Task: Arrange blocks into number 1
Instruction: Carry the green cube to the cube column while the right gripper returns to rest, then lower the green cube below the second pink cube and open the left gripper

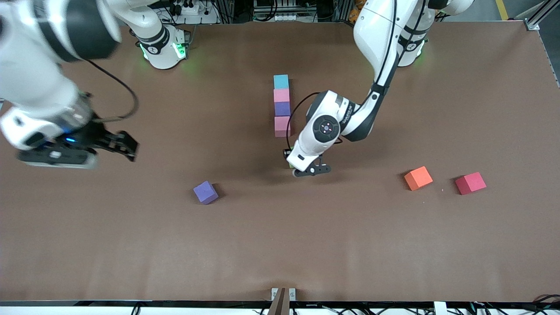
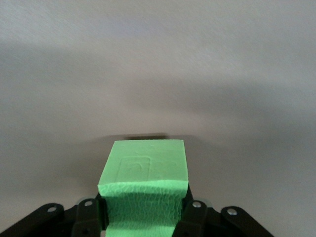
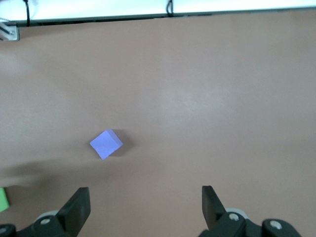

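The green block is hanging short of the tabletop spot by the pink block at the column's end, so I need to move it about 7 cm toward the column and lower it about 2 cm before my left gripper lets go of it.
A straight column of blocks lies mid-table: light blue (image 1: 281, 81), pink (image 1: 281, 95), purple (image 1: 282, 108), pink (image 1: 282, 126), touching one another. My left gripper (image 1: 306, 168) (image 2: 143, 217) is shut on the green block (image 2: 145, 173), low over the table by the column's pink end; only a sliver of green (image 1: 290, 165) shows in the front view. A loose purple cube (image 1: 205, 192) (image 3: 106, 144) lies nearer the camera, toward the right arm's end. My right gripper (image 1: 127, 146) (image 3: 144, 190) hangs open and empty above the table at that end.
An orange cube (image 1: 418, 178) and a red cube (image 1: 470, 183) sit side by side toward the left arm's end. The left arm's elbow and cable hang beside the column.
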Robot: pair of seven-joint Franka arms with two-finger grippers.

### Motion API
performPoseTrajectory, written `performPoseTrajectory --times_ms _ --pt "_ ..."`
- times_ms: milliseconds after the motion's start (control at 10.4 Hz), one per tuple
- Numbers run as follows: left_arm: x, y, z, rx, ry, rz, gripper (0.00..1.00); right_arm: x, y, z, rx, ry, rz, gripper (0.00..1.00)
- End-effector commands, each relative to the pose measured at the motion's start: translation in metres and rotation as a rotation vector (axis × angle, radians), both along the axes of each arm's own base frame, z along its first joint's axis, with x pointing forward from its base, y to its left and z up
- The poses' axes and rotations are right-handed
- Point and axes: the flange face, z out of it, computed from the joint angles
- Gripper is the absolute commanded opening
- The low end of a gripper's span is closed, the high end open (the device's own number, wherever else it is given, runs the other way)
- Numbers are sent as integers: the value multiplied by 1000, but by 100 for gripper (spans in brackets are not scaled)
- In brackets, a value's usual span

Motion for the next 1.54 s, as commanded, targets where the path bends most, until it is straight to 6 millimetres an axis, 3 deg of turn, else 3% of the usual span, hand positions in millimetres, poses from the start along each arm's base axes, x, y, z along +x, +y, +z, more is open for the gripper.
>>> performPoseTrajectory --times_ms 0,192,481,769,1058,1346,1442 --pt "-7 -22 7 -31 -4 -8 0 -20 -35 39 31 14 -55 100" --pt "-15 -35 4 -42 3 -17 0 -30 -66 49 19 42 10 100" --pt "-36 -51 -15 -18 20 -57 0 -30 -76 47 18 59 10 100" --pt "-43 -55 -23 -5 28 -67 0 -30 -79 42 50 83 17 100" --pt "-43 -54 -23 2 22 -83 0 -34 -95 44 56 101 25 100" --pt "-46 -51 -20 44 37 -127 0 -47 -129 58 48 102 74 100" --pt "-45 -50 -17 44 39 -130 0 -49 -128 59 40 105 76 100"
